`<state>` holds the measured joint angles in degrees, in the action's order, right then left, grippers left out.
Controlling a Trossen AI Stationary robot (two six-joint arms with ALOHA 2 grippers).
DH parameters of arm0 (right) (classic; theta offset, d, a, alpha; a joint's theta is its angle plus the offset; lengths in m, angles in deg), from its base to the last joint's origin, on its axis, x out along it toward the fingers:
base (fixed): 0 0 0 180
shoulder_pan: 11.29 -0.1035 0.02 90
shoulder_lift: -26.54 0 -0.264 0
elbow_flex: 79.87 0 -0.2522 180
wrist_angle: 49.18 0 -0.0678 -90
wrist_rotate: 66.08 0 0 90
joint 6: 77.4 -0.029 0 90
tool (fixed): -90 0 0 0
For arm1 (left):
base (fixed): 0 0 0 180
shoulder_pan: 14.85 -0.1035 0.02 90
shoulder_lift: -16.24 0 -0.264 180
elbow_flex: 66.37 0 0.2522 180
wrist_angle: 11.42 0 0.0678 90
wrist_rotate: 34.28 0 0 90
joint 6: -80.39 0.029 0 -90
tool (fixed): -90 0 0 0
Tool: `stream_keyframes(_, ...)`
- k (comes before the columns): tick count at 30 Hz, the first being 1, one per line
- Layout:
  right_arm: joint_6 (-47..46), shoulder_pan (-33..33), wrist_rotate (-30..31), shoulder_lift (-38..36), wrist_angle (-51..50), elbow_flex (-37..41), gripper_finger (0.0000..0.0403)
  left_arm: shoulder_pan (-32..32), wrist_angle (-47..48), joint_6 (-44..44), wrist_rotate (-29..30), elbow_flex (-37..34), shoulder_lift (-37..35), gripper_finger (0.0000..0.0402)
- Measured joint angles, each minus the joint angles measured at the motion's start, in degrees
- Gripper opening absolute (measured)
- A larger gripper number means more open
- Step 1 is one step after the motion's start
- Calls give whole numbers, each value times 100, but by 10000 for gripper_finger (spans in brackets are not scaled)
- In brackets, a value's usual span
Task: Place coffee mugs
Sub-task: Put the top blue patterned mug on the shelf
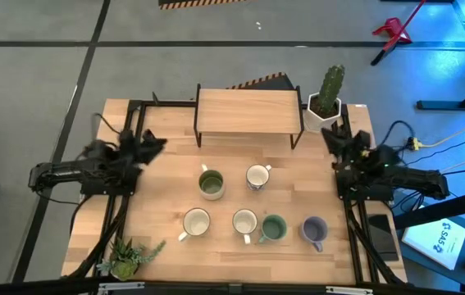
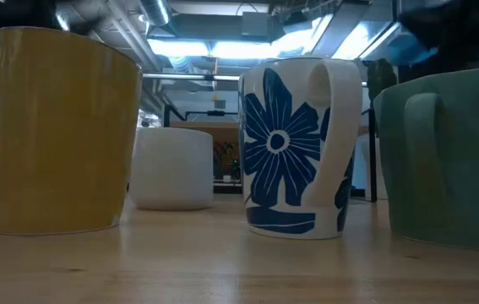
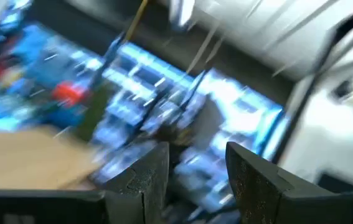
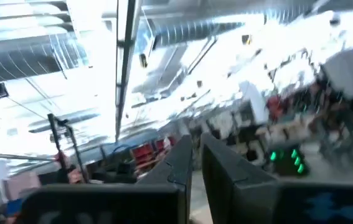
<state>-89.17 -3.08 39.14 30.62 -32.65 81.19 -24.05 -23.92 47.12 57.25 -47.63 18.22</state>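
Observation:
My right gripper grabs the blue-patterned mug by its rim next, to place the mug on the shelf (image 1: pixel 248 111).
Six mugs stand upright on the table in the high view. Olive green mug (image 1: pixel 211 183) and a white-and-blue mug (image 1: pixel 257 177) form the far row. Pale yellow mug (image 1: pixel 196 222), a second white-and-blue mug (image 1: pixel 244 222), teal mug (image 1: pixel 274 229) and lavender mug (image 1: pixel 314 231) form the near row. The low view shows the yellow mug (image 2: pixel 53 127), the blue-flowered mug (image 2: pixel 302 148) and the teal mug (image 2: pixel 450 156) close up. My left gripper (image 1: pixel 157 145) (image 3: pixel 198 168) is open at the table's left side, raised and away from the mugs. My right gripper (image 1: pixel 328 135) (image 4: pixel 195 163) is shut near the far right corner.
A low wooden shelf on black legs (image 1: pixel 248 111) stands at the far edge. A cactus in a white pot (image 1: pixel 327 98) sits to the shelf's right, close to my right gripper. A small green plant (image 1: pixel 129 256) lies at the near left corner. Bare wood separates shelf and mugs.

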Motion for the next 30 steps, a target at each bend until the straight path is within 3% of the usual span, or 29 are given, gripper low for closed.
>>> stream_keyframes(3,850,0,139,383,-69,-617,28,1,-210,22,331,657,42,153)
stream_keyframes(6,1782,0,337,1051,-71,-1356,28,-1,-255,611,853,1470,241,153)
stream_keyframes(11,2338,2,656,2172,-291,-2587,28,-3,-215,1606,1365,2549,780,153)
stream_keyframes(16,3187,7,156,3085,-844,-3623,28,-3,-198,2184,135,3235,1259,153)
stream_keyframes(20,3720,7,125,3640,-2157,-4625,37,-3,-147,2132,25,3759,1677,153)
stream_keyframes(22,3819,7,123,4014,-3193,-5272,57,-3,492,2037,-12,4151,1983,153)
stream_keyframes(26,3923,7,73,4888,-5333,-6627,126,-3,2648,1983,-420,5049,2800,153)
stream_keyframes(30,3917,7,-545,5772,-7010,-7701,207,-1,4945,1935,-652,5780,3511,153)
